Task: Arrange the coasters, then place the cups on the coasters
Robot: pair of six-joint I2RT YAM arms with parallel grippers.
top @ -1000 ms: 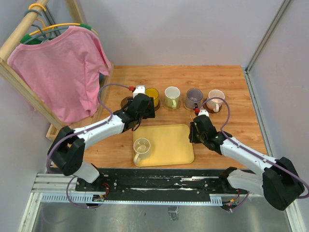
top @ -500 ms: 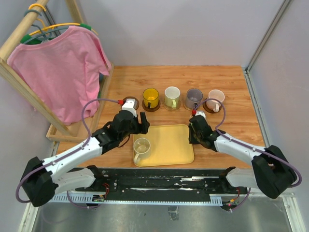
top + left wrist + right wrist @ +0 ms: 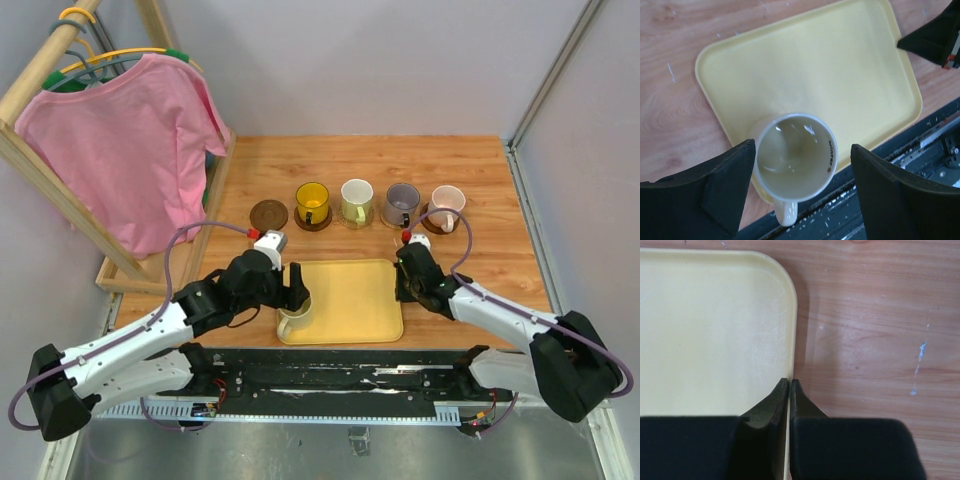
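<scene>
My left gripper reaches the beige cup next and grabs the cup's handle [image 3: 284,327], since the cup's base stays free to rest on the bare coaster [image 3: 267,213].
A beige cup [image 3: 295,319] [image 3: 795,160] stands on the near-left corner of the yellow tray [image 3: 350,290] [image 3: 830,65], handle toward the near edge. My left gripper [image 3: 295,297] [image 3: 804,148] hangs open over it, one finger on each side, apart from the rim. My right gripper [image 3: 403,286] [image 3: 790,382] is shut on the tray's right rim [image 3: 792,315]. Behind the tray, a bare dark brown coaster [image 3: 267,213] lies left of a row of cups on coasters: yellow [image 3: 312,202], white [image 3: 356,200], grey-purple [image 3: 402,203] and pink [image 3: 446,207].
A pink shirt [image 3: 120,150] hangs on a wooden rack [image 3: 130,275] along the table's left side. The black rail [image 3: 330,375] with the arm bases runs just in front of the tray. Grey walls close in the back and right.
My left arm has drawn back from the coaster row to the tray and now stands over the beige cup. My right gripper has closed on the tray's right rim.
</scene>
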